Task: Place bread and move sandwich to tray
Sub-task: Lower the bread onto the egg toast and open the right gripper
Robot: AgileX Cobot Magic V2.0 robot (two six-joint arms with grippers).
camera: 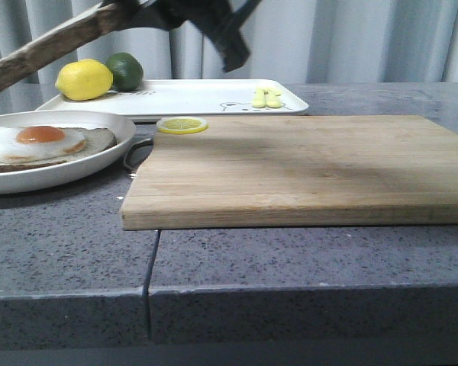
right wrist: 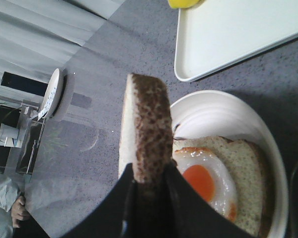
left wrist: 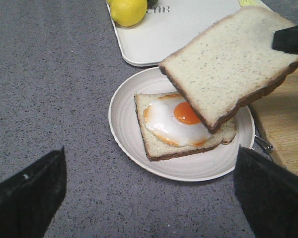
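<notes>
The bread stays held for now, and my right gripper should lower about 7 cm first, then release it only once it rests on the egg toast. In the front view the bread hangs tilted, high above the toast.
My right gripper (right wrist: 148, 171) is shut on the bread (right wrist: 146, 124), a thick pale slice with a dark crust, clamped by one edge. The slice (camera: 53, 46) hangs tilted in the air above the round white plate (camera: 99, 164), well off it. The open sandwich (left wrist: 176, 121), a thinner slice bearing a fried egg, lies on that plate (left wrist: 121, 124). The held bread (left wrist: 228, 64) covers part of the egg in the left wrist view. My left gripper (left wrist: 150, 158) hovers wide open over the counter at the plate's near rim, holding nothing. The white tray (camera: 206, 95) lies behind the plate.
A lemon (camera: 84, 79) and an avocado (camera: 126, 70) sit on the tray's left end, small yellow pieces (camera: 266, 97) toward its right. A wooden cutting board (camera: 305, 168) fills the middle and right, with a lemon slice (camera: 182, 124) at its back left corner. Grey curtains hang behind.
</notes>
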